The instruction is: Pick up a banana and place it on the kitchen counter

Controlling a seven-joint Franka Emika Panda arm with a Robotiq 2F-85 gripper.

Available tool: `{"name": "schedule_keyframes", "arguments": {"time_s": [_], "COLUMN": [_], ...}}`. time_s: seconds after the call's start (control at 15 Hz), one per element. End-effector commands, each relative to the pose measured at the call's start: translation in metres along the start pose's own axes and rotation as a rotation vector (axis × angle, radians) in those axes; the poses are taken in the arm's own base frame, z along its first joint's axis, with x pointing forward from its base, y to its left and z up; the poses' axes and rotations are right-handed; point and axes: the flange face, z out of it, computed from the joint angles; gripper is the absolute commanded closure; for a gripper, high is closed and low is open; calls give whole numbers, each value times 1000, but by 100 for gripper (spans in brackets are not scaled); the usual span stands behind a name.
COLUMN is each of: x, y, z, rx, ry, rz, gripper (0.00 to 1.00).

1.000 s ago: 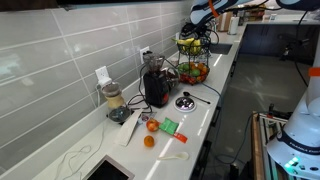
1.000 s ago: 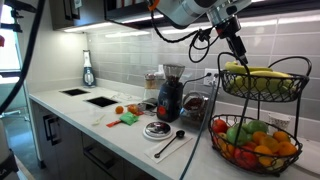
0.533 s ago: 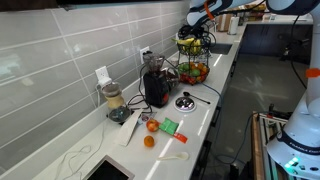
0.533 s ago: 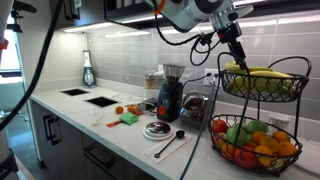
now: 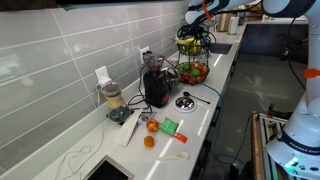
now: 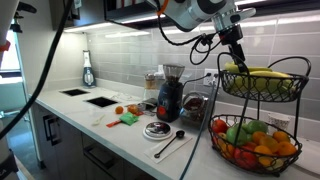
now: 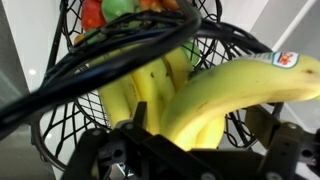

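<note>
My gripper closes on the banana next, since the near end of the yellow banana (image 5: 186, 40) lies between my open fingers, one on each side.
A bunch of yellow bananas (image 6: 262, 74) lies in the top tier of a black wire fruit basket (image 6: 300, 88); it also shows in an exterior view (image 5: 190, 42). In the wrist view the bananas (image 7: 225, 92) fill the frame, with the basket's wires (image 7: 70, 110) around them. My gripper (image 6: 240, 58) reaches down at the bunch's left end. In the wrist view its fingers (image 7: 205, 145) stand open, with a banana between them and a gap at the right finger. The white kitchen counter (image 6: 110, 132) runs along the grey tiled wall.
The basket's lower tier holds mixed fruit (image 6: 250, 142). On the counter stand a dark blender (image 6: 170, 95), a white scale with a round silver top, a spoon (image 6: 168, 146), a small orange, a red apple (image 5: 150, 127) and a green item (image 5: 170, 126). A wall socket with cables (image 5: 102, 76) is behind.
My gripper has come down slightly closer onto the bananas in the top tier. Nothing else has moved.
</note>
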Motion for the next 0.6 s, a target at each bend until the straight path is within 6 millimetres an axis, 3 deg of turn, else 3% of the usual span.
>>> {"name": "schedule_keyframes", "arguments": {"time_s": [0.0,0.4,0.53], "x": [4,13,17], "y": [-6,-4,-2], "z": [7,-5,-11], "rx": [-15,15,34], "ry": [-33,-7,-4], "rz": [-12,16,34], "gripper": [27,74,80]}}
